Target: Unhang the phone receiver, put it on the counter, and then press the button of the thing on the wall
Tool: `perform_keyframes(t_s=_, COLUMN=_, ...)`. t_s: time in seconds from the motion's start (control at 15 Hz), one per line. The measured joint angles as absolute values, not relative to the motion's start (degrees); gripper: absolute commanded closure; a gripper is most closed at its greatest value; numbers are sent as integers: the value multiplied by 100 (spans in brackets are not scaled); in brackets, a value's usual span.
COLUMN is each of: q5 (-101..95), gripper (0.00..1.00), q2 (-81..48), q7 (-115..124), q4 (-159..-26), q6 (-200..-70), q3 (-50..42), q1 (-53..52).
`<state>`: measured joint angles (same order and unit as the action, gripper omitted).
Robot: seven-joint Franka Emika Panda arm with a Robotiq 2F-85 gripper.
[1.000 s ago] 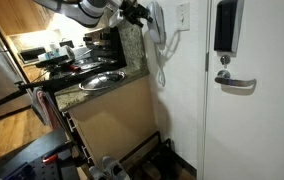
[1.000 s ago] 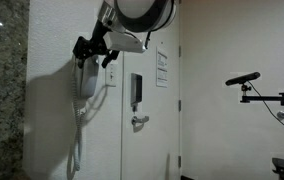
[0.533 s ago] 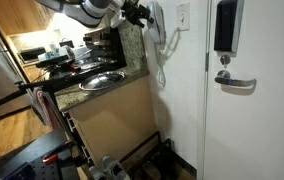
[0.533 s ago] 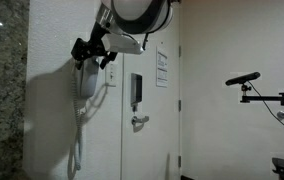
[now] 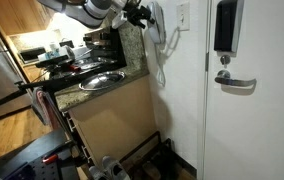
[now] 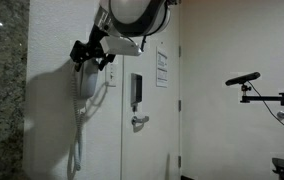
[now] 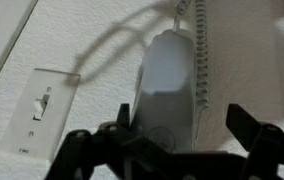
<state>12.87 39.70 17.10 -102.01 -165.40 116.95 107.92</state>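
Observation:
The receiver's end (image 5: 155, 13) (image 7: 168, 122) reaches in past the ends of my fingers, which are level with its sides. It is time to close now, as that would catch the receiver.
A white phone receiver (image 7: 172, 85) hangs on the white wall, with its coiled cord (image 7: 204, 55) running along its side. It shows in both exterior views (image 5: 158, 28) (image 6: 86, 82), cord dangling below (image 6: 78, 140). My gripper (image 7: 182, 125) is open, its dark fingers on either side of the receiver's end, not closed on it. In the exterior views the gripper (image 6: 90, 55) sits at the top of the receiver, at the wall (image 5: 140, 14). A white wall switch plate (image 7: 44, 110) sits beside the phone.
A granite counter (image 5: 92, 92) with a metal bowl (image 5: 102, 80) and kitchen items lies below the phone. A door with a lever handle (image 5: 237, 83) and a dark box (image 5: 225, 25) is nearby. A camera arm (image 6: 257, 92) stands at the side.
The gripper has shifted slightly down and toward the top of the receiver; the receiver still hangs on the wall.

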Motion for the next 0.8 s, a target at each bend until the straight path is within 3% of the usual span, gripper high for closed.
perform_keyframes(t_s=0.33, q5=1287, gripper=62, q2=4001, q7=1710, q4=-10171, q6=-16532, q3=11699, q1=10895)
perform_keyframes(t_s=0.8, q5=1371, gripper=62, q2=3999, q7=1710, q4=-10170, q6=-16528, q3=11698, q1=10903)
